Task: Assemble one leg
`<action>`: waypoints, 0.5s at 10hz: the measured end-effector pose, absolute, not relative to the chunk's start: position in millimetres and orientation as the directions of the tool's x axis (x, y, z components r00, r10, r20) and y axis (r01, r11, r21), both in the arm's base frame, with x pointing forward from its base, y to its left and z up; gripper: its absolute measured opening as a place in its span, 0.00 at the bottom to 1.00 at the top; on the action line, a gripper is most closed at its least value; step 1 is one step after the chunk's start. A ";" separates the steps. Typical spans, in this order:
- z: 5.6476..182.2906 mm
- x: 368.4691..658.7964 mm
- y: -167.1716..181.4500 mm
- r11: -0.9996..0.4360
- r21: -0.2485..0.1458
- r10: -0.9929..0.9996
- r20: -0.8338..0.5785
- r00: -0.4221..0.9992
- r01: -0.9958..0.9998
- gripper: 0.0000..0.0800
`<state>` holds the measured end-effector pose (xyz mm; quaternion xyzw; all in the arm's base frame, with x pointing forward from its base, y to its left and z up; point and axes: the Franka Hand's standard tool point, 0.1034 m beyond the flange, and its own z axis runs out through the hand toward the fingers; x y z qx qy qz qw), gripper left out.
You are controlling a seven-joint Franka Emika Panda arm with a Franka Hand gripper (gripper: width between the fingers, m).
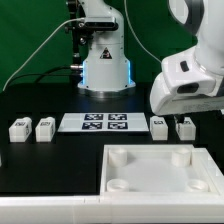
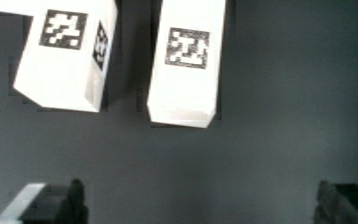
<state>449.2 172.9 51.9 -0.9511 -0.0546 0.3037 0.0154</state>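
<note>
The gripper will next grab the leg by its plain end beside the tag, to stand it on the white square panel.
Several small white legs with fiducial tags lie on the black table. Two sit at the exterior view's left and two at its right. My gripper hovers just above the right pair. In the wrist view the two legs lie side by side ahead of the gripper. Its fingers stand wide apart with only bare table between them. It is open and holds nothing.
The marker board lies between the two pairs of legs. A large white square panel with round corner sockets fills the front right. The arm's base stands at the back. A white edge runs along the table front.
</note>
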 end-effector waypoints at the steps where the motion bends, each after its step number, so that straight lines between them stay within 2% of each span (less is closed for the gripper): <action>1: 54.4 441.8 170.3 -0.993 -0.059 0.115 -0.659 0.743 0.102 0.81; 3: 49.7 442.3 170.4 -0.993 -0.062 0.115 -0.739 0.663 0.103 0.81; 5: 47.4 443.7 171.6 -0.994 -0.057 0.104 -0.734 0.671 0.093 0.81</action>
